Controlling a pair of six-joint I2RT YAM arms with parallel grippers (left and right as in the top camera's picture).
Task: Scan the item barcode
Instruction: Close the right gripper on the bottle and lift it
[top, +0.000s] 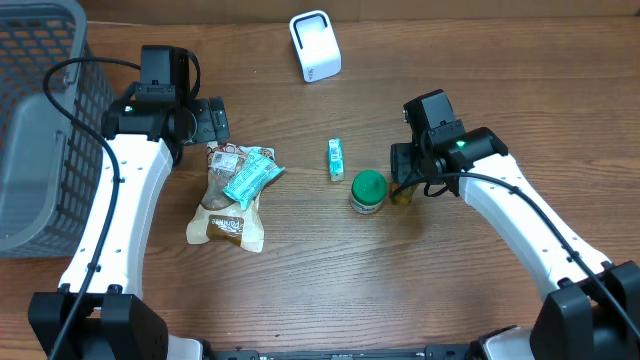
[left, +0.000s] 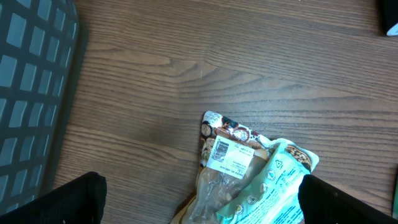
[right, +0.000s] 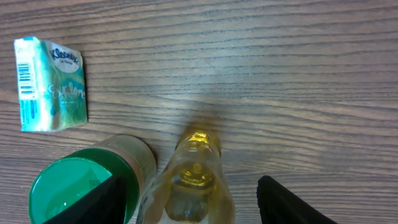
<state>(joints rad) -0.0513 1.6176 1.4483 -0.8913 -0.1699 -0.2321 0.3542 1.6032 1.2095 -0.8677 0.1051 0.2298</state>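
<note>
The body of the small bottle of yellow liquid should stay uncovered to scan the barcode. My right gripper should grab the bottle by its upper end (right: 188, 199) next.
A small bottle of yellow liquid (right: 196, 174) stands on the wood table between the fingers of my right gripper (right: 196, 205), which is open; the right finger (right: 286, 202) stands clear of the bottle. A green-lidded jar (right: 65, 186) stands right beside the bottle (top: 402, 194). The white barcode scanner (top: 315, 45) is at the table's far edge. My left gripper (left: 205, 208) is wide open above a clear snack bag (left: 227, 155) with a barcode label and a teal packet (left: 270, 186) lying on it.
A Kleenex tissue pack (top: 336, 159) lies left of the jar (top: 368, 190). A grey mesh basket (top: 40, 130) fills the left side. The snack bag (top: 228, 210) lies beside the left arm.
</note>
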